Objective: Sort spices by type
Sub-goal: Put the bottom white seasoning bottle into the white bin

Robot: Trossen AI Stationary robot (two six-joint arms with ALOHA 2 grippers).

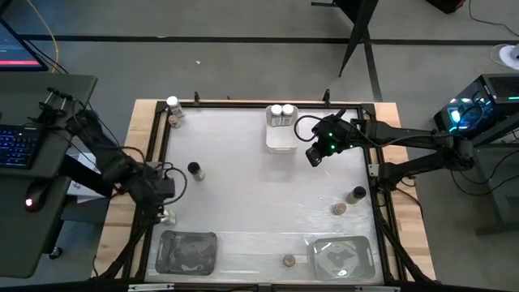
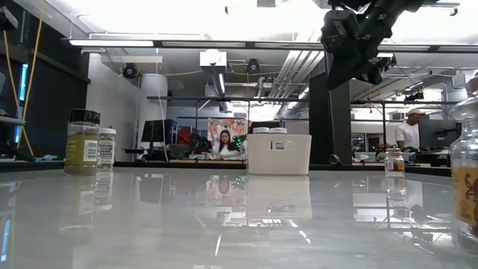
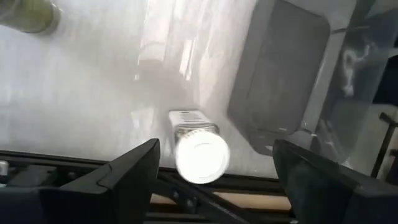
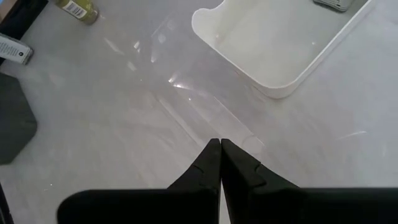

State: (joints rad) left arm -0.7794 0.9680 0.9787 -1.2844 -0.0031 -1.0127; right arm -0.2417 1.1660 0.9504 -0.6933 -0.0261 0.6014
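Note:
My left gripper picks up the white-topped spice jar by its end with the cap next, to sort this spice in with the jar's own type.
My left gripper hangs open over a white-topped spice jar that stands on its base at the table's left edge. Its fingers are on either side of the jar, above it and apart from it. My right gripper is shut on nothing above the table, beside the white tray. That tray holds two white-topped jars. Other jars stand loose on the table: a black-topped one, a white-topped one, another black-topped one and two brown-topped ones.
Two trays lie at the near edge, a dark grey one on the left and a clear one on the right. A dark frame rail runs along the table's left edge, close beside the jar under my left gripper. The middle of the table is bare.

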